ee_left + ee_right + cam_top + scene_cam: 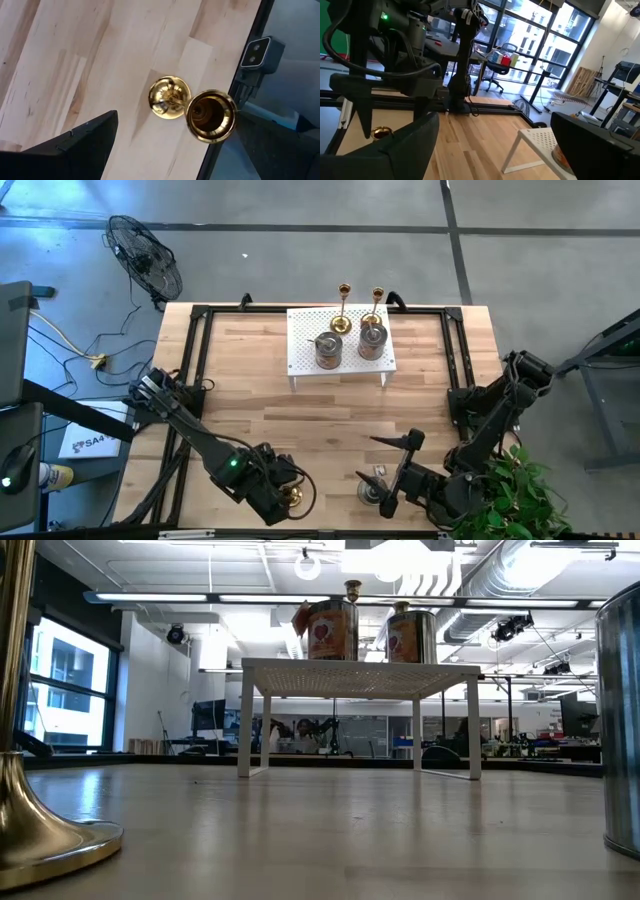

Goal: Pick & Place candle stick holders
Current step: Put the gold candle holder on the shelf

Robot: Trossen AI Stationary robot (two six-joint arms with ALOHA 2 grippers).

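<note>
My left gripper should next grab the gold candlestick by its cup-shaped top [210, 116] to place it on the white rack.
A slim gold candlestick [210, 115] stands upright on its round base [169, 97] near the table's front edge, also low in the high view [292, 497]. My left gripper [278, 492] hovers over it, pointing steeply down, open and touching nothing; one dark finger [75, 145] shows beside it. A silvery tin can [370, 490] stands on the table near the front edge. My right gripper [495, 120] is level next to it, open, nothing between its fingers. Two gold candlesticks [343, 310] and two labelled tin cans [328, 350] stand on the white rack [300, 330].
The white perforated rack [360, 675] stands on thin legs at the table's far middle. A black frame [190, 370] runs along the table's sides. A small camera [260, 52] sits at the front edge beside the gold candlestick. Bare wood lies between rack and grippers.
</note>
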